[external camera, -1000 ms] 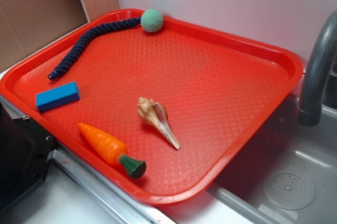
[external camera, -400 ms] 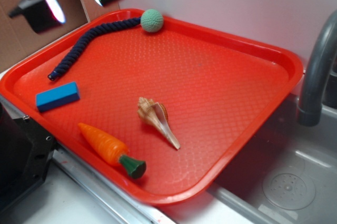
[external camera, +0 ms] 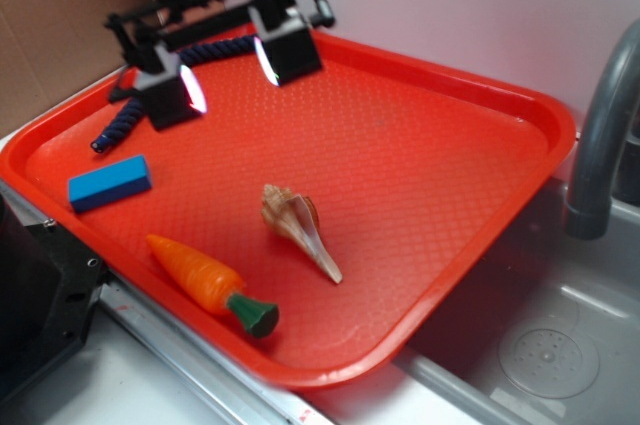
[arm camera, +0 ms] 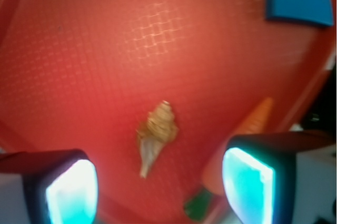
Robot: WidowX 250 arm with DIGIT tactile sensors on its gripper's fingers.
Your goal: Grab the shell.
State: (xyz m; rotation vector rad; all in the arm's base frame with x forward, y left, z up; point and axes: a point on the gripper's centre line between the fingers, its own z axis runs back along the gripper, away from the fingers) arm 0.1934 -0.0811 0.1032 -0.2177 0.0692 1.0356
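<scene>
My gripper takes hold of the shell across its wide whorled body (external camera: 286, 211) next, the big end, since the rest tapers into a long thin point (external camera: 325, 261).
The tan-and-cream shell (external camera: 298, 227) lies on the red tray (external camera: 420, 145), near its front, its pale point aimed to the front right. In the wrist view the shell (arm camera: 156, 135) lies between and beyond my fingertips. My gripper (external camera: 232, 70) is open and empty. It hangs above the tray's back left part, well behind and left of the shell. Its two pads glow pale blue.
An orange toy carrot (external camera: 205, 282) with a green top lies left of the shell near the tray's front rim. A blue block (external camera: 109, 183) lies at the left. A dark blue rope (external camera: 125, 120) lies behind the gripper. A grey tap (external camera: 600, 135) and sink (external camera: 545, 345) stand at the right.
My gripper has come into view from the top left and moved down and right over the tray's back. It now hides the green ball. The shell has not moved.
</scene>
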